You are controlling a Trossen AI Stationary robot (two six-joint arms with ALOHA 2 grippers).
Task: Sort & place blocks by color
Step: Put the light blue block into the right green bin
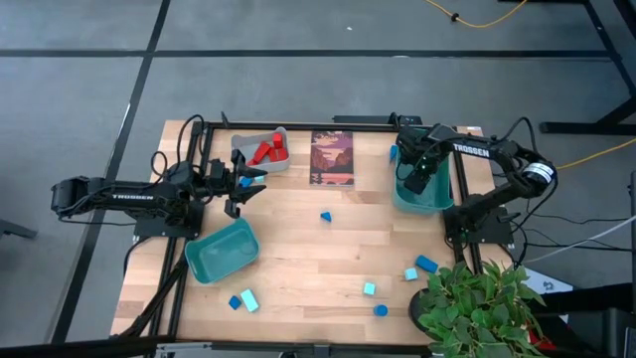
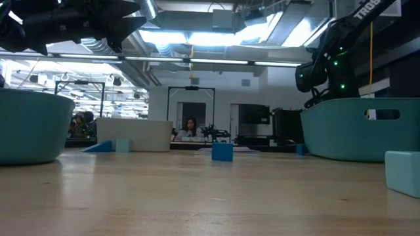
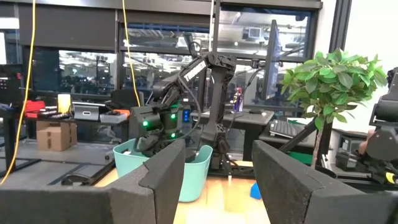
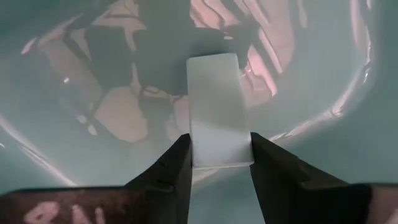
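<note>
The cyan block is hanging inside the teal bin's rim and would fall into the bin, so my right gripper needs to open.
My right gripper points down into the teal bin at the table's far right and is shut on a light cyan block. My left gripper hovers open and empty at the far left, between the grey bin with red blocks and a second teal bin. A dark blue block lies at mid-table. More blue and cyan blocks lie scattered along the near side. My right gripper pinches the light cyan block by its two long sides between the two fingers, at the end nearest the wrist. The fingers come from above, pointing down into the teal bin. The block is held over the bin's inside.
A dark picture card lies at the far middle. A potted plant stands at the near right corner. In the low view a cyan block rests on the tabletop before the right teal bin, and blue blocks rest to the left of the bin.
</note>
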